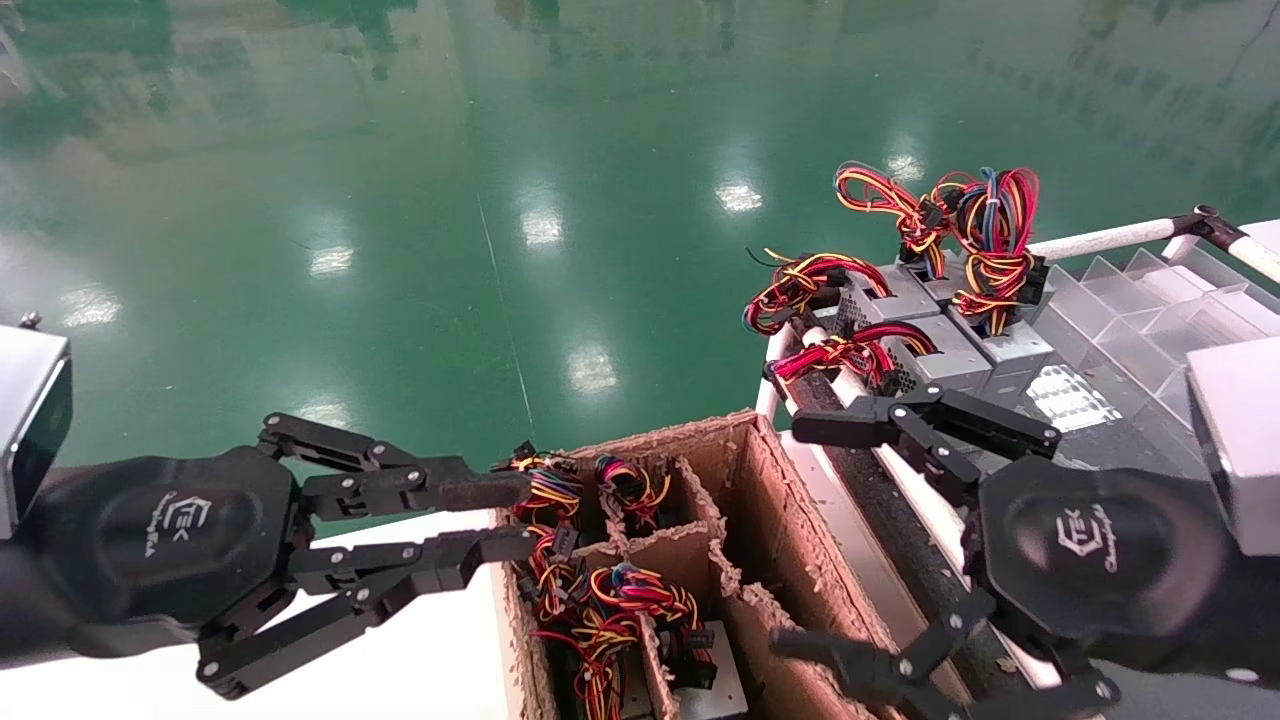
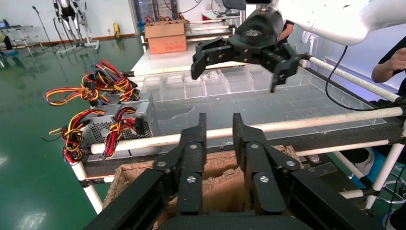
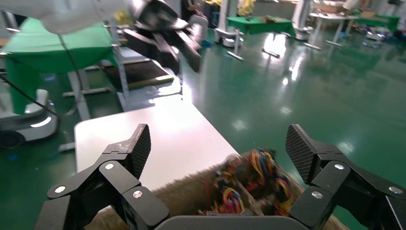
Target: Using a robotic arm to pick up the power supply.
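Next, my right gripper grabs the power supply with the silver casing [image 1: 705, 690] by its wire bundle [image 1: 654, 594] to pick it up.
My right gripper [image 1: 792, 535], the black robotic arm's hand with the TEK palm, hovers wide open over the right side of a divided cardboard box [image 1: 770, 490], holding nothing. In the right wrist view its gripper [image 3: 219, 143] frames the box's wire bundles [image 3: 249, 184], which lie below it and apart from it. Power supplies stand in the box's left compartments under red, yellow and blue wires [image 1: 610, 600]; one silver casing [image 1: 705, 690] shows. Several more power supplies [image 1: 940, 350] sit on the rack behind. My left gripper [image 1: 510, 518] hangs at the box's left edge, fingers slightly apart and empty.
The box stands on a white table [image 1: 420, 650], beside a rack of white tubes [image 1: 1100, 240]. A clear plastic divider tray [image 1: 1150, 310] fills the rack's right part. Green floor lies beyond. The box's right compartments hold no wires.
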Controlling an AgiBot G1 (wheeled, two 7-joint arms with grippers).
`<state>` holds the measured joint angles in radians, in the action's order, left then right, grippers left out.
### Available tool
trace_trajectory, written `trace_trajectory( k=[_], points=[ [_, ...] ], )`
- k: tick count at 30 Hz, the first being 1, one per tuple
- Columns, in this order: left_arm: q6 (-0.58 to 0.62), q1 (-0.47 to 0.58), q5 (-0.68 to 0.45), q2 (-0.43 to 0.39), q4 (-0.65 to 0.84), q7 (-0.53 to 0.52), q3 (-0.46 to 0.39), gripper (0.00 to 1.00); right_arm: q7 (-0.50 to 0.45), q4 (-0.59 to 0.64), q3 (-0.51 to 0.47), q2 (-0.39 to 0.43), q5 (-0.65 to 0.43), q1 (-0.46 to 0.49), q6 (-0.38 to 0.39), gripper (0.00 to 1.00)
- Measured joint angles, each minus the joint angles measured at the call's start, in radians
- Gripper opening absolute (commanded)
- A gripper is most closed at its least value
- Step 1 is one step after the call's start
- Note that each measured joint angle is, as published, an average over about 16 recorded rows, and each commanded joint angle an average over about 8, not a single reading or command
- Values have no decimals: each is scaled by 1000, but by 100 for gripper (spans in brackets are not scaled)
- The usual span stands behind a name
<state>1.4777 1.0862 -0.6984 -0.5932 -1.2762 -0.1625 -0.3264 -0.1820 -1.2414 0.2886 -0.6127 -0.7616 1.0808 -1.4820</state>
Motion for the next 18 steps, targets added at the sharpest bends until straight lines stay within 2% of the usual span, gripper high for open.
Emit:
trace_trajectory(
  k=[8,9,16,17,18],
  points=[
    [0,0,0,0,0,0,0,1,0,100,56,-48,-94,32,9,100],
    [0,0,0,0,0,0,0,7,2,116,66,-58,-109,40,7,100],
    [0,0,0,0,0,0,0,94,33,249,149,-155,-227,104,-19,100],
    [0,0,0,0,0,0,-1,100,42,268,160,-171,-242,114,-25,100],
    [0,0,0,0,0,0,-1,100,52,288,171,-186,-256,124,-31,100]
  ],
)
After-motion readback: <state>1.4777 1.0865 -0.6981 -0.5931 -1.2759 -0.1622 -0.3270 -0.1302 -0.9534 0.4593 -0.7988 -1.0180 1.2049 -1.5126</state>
